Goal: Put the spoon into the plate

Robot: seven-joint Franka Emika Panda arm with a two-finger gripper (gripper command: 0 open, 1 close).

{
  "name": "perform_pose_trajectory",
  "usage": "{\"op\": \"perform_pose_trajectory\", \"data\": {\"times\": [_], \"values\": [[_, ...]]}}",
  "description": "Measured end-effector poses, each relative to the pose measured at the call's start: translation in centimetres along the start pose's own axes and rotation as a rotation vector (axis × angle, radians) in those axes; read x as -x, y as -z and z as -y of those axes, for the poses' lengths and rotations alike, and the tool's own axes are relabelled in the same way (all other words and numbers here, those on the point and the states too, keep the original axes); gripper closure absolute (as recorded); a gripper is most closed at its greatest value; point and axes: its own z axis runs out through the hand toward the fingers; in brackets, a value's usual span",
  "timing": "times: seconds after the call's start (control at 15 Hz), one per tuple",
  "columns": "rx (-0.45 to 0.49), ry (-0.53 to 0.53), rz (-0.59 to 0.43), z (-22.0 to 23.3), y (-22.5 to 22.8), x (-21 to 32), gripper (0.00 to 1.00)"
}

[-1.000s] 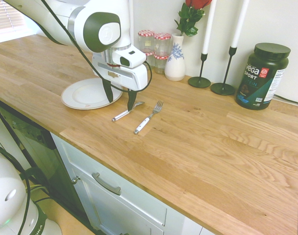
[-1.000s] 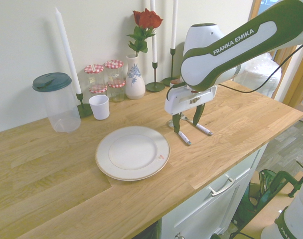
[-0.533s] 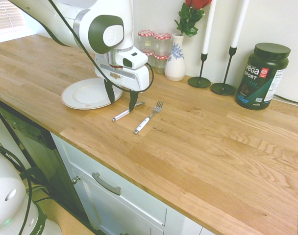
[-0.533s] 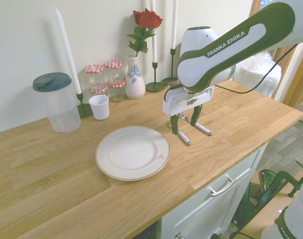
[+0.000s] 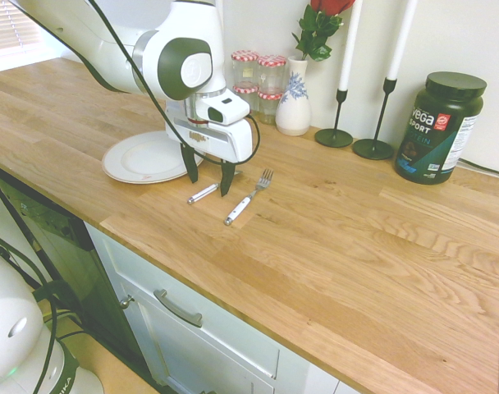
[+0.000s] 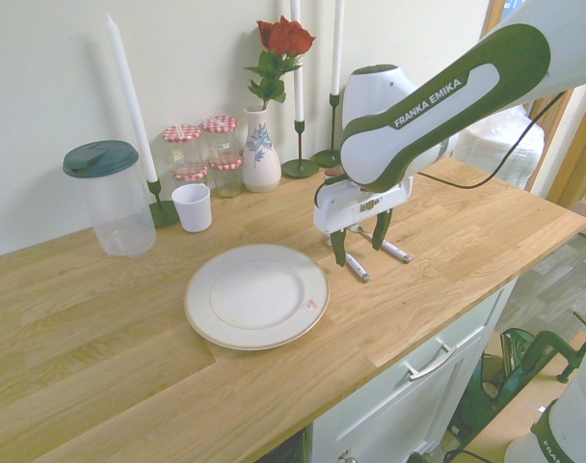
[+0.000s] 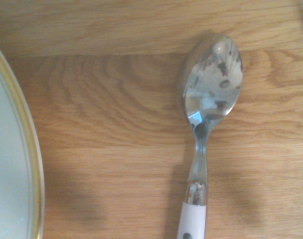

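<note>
The spoon's bowl (image 7: 215,79) is wide and rounded, so next my gripper will grab the spoon by its slim white handle (image 7: 193,220), where the sides are straight.
The spoon (image 5: 202,194), silver with a white handle, lies flat on the wooden counter just right of the plate (image 5: 118,168). My gripper (image 5: 208,186) is open and low over the spoon, one finger on each side of it, close to the counter. From the other side, the gripper (image 6: 359,255) straddles the spoon (image 6: 357,270), right of the empty off-white plate (image 6: 201,323). The wrist view shows the spoon (image 7: 210,94) bowl-up on the wood, with the plate's gold-lined rim (image 7: 33,154) beside it.
A fork (image 5: 248,199) lies parallel to the spoon on its far side from the plate. Along the wall stand jars (image 5: 258,78), a vase with a rose (image 5: 294,103), candlesticks (image 5: 335,135), a dark tub (image 5: 438,127), a plastic container (image 6: 110,198) and a white cup (image 6: 192,207).
The gripper has come down toward the counter and now straddles the spoon. It stayed open. The spoon, fork and plate have not moved.
</note>
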Motion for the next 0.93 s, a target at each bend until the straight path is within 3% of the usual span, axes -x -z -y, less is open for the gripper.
{"op": "perform_pose_trajectory", "data": {"times": [0.93], "values": [[0.008, -0.051, 0.009, 0.0, -1.7, 0.2, 1.00]]}}
